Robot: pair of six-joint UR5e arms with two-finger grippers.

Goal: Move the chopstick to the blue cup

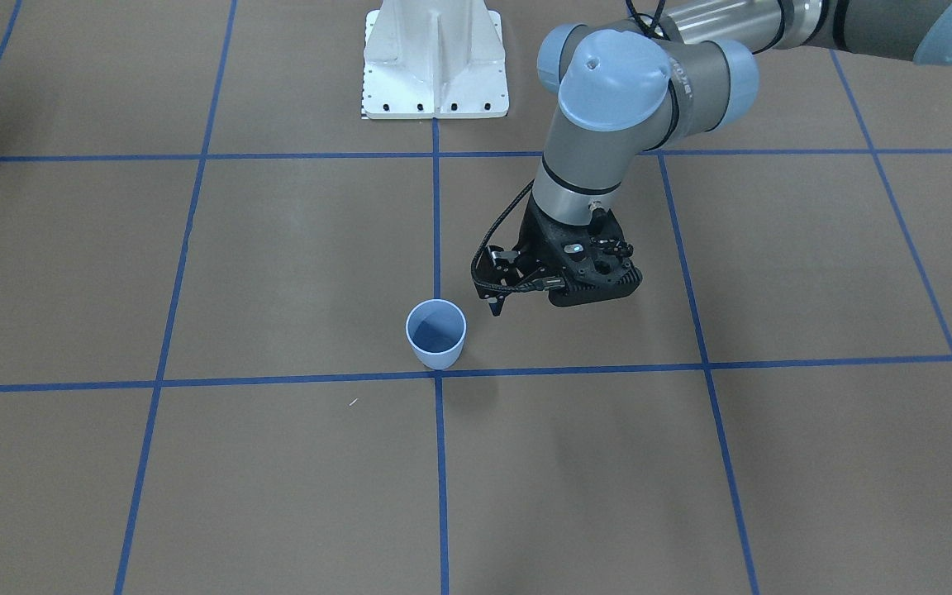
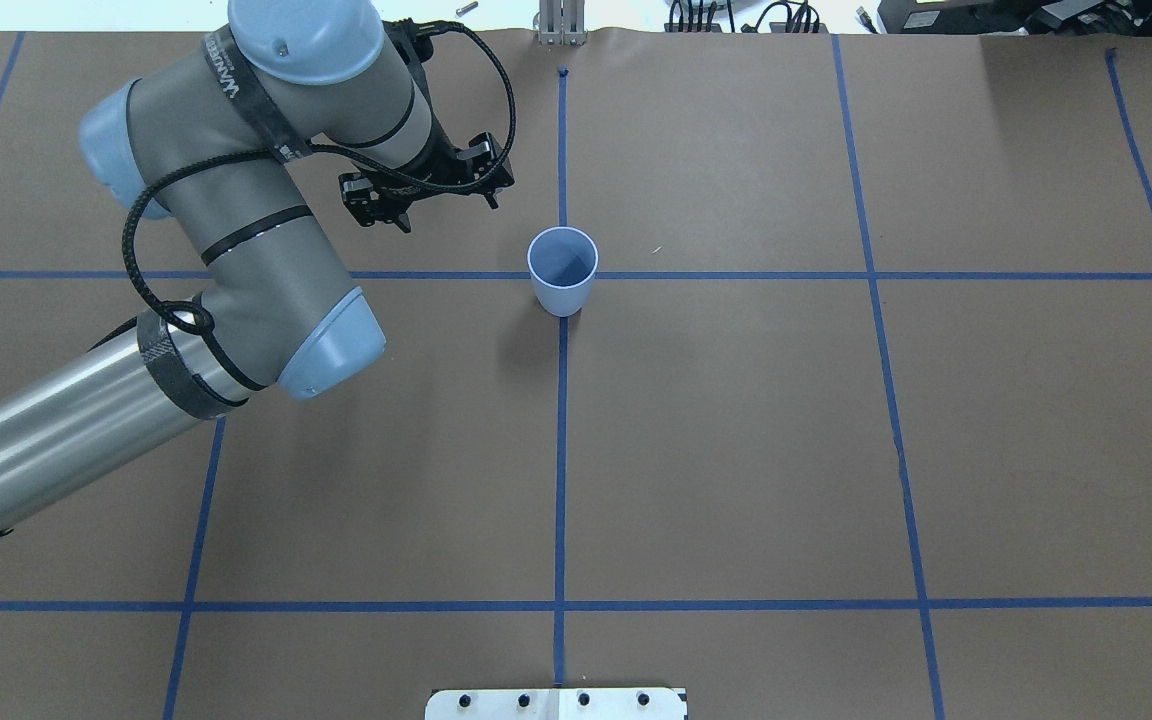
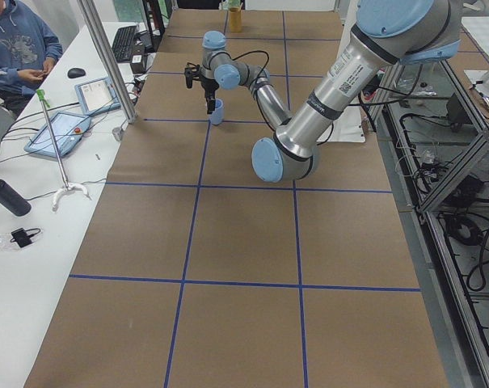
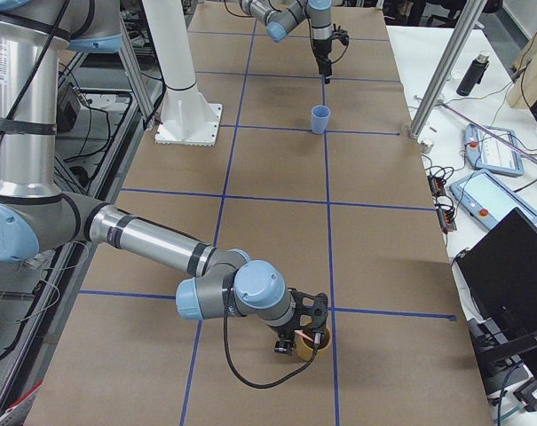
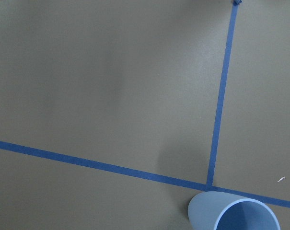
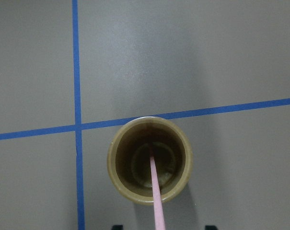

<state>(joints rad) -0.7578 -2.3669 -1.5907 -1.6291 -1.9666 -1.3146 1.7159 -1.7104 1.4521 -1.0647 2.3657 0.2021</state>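
Note:
My right gripper is going to grab the salmon-pink chopstick by its exposed upper end (image 6: 159, 218) next, to transfer it to the blue cup.
The blue cup (image 1: 435, 335) stands upright and empty on a tape crossing (image 2: 563, 270); its rim also shows at the bottom of the left wrist view (image 5: 233, 215). My left gripper (image 1: 497, 310) points down beside the cup, apart from it and empty; it is wide open. A salmon-pink chopstick (image 6: 155, 187) leans inside a tan cup (image 6: 118, 177). My right gripper (image 6: 163, 227) hovers right above that cup (image 4: 305, 346), at the table's far right end. Its two dark fingertips (image 6: 117, 226) stand wide apart on either side of the stick, so it is open.
The white arm base (image 1: 435, 66) is bolted at the robot's edge of the table. Blue tape lines grid the brown table cover (image 2: 736, 450). An operator (image 3: 18, 48), tablets and a stand sit on the side bench past the table's far edge.

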